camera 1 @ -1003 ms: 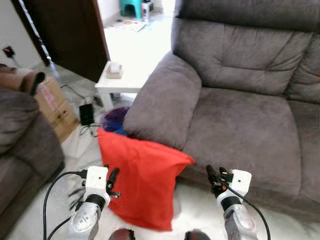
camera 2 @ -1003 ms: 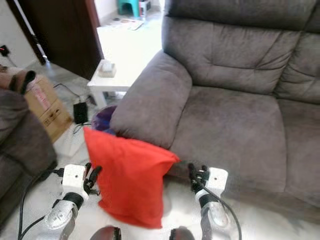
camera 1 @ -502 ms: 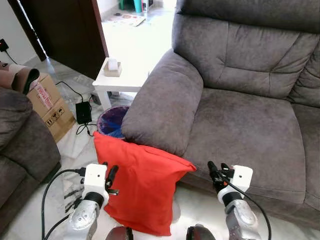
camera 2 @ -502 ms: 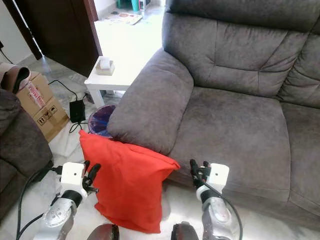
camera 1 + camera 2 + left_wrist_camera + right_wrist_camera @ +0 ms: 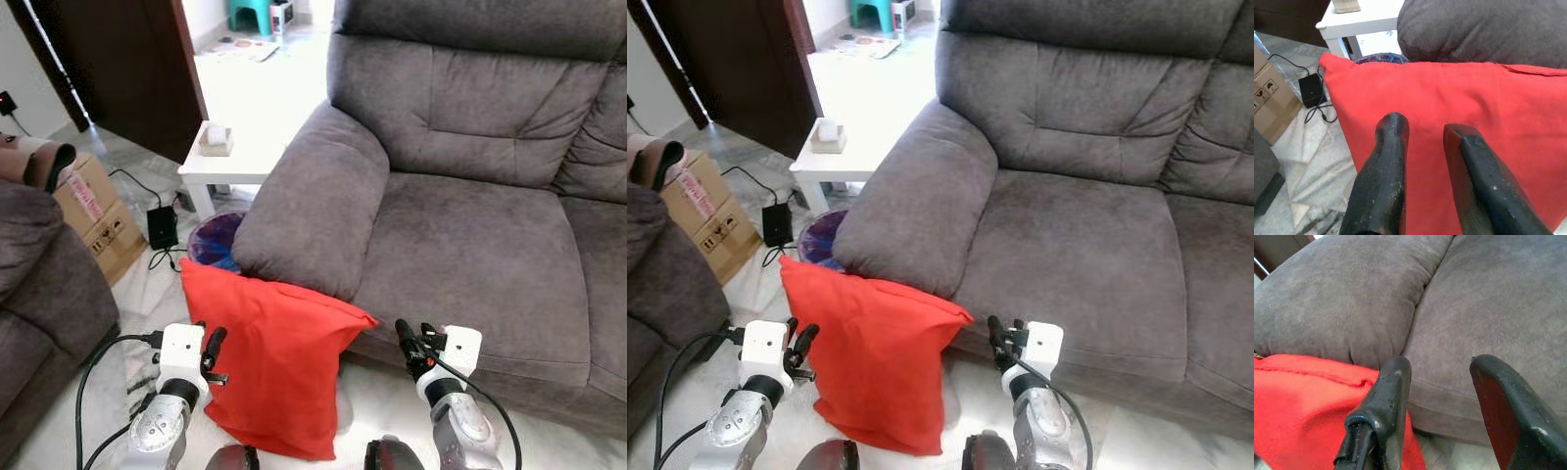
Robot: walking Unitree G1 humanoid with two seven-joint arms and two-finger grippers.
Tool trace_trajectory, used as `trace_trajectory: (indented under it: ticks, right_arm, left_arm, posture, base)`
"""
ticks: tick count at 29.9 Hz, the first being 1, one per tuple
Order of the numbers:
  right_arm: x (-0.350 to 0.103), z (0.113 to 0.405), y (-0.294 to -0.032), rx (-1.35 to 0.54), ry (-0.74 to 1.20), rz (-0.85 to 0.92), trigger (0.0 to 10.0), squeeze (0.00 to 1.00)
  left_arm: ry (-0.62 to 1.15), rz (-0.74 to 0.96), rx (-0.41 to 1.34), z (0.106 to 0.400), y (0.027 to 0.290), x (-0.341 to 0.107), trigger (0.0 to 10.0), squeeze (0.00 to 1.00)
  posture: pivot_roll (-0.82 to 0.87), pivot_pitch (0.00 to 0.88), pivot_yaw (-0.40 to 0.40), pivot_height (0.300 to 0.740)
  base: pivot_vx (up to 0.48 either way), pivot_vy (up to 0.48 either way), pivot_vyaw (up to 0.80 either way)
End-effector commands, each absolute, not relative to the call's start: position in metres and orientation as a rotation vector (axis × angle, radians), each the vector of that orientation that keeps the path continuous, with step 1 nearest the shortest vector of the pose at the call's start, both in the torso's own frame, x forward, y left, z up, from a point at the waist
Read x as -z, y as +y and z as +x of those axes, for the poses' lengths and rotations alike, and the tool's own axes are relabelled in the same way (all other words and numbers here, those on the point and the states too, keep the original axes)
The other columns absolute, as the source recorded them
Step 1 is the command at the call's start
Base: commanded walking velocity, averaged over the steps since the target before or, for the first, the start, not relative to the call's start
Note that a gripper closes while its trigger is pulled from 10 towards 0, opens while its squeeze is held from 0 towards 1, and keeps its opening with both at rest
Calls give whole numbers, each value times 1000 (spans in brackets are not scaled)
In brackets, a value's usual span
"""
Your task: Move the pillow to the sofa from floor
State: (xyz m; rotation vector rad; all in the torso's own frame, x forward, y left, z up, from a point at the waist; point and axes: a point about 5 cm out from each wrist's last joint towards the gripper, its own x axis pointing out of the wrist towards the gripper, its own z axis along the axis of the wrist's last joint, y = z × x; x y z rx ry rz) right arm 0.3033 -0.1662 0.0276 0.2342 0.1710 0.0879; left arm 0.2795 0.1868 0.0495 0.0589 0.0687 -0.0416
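Observation:
My right gripper grabs the red pillow by its seamed top edge point(image 5: 335, 302) next. Then the pillow goes from the floor to the sofa point(image 5: 470, 235).
A red pillow point(image 5: 269, 357) stands on the floor, leaning against the front of the grey sofa point(image 5: 470, 235) under its armrest point(image 5: 313, 201). My left gripper point(image 5: 210, 348) hangs just left of the pillow, open, its black fingers point(image 5: 1383, 161) pointing at the red fabric point(image 5: 1449, 103) with nothing between them. My right gripper point(image 5: 409, 345) is open just right of the pillow's upper corner, in front of the sofa seat point(image 5: 1488, 323); its fingers point(image 5: 1388, 396) frame the seat edge and the pillow corner point(image 5: 1308, 396).
A white side table point(image 5: 235, 162) with a small box stands left of the armrest. A purple bin point(image 5: 217, 240), a cardboard box point(image 5: 90, 206) and a black adapter with cables point(image 5: 160, 227) lie on the tiled floor. Another grey seat point(image 5: 39, 284) is at far left.
The camera view shifted slightly between frames. Both grippers stay beside the pillow, which has not moved from the sofa front.

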Motion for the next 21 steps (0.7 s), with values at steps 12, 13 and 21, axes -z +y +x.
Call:
trace_trajectory:
  ticks: [12, 13, 21]
  right_arm:
    - [-25, 303, -160, -113, 195, 232, 10000, 0]
    - [-25, 303, -160, -113, 195, 232, 10000, 0]
    - [-26, 304, -162, -195, 207, 94, 10000, 898]
  left_arm:
    - [66, 50, 21, 276, 191, -50, 10000, 0]
    - [66, 49, 21, 276, 191, -50, 10000, 0]
    - [70, 52, 16, 276, 192, -50, 10000, 0]
  posture:
    - [22, 187, 41, 630]
    - [22, 187, 41, 630]
    - [24, 191, 42, 630]
  base:
    - [192, 0, 0]
    - [0, 0, 0]
    - [0, 0, 0]
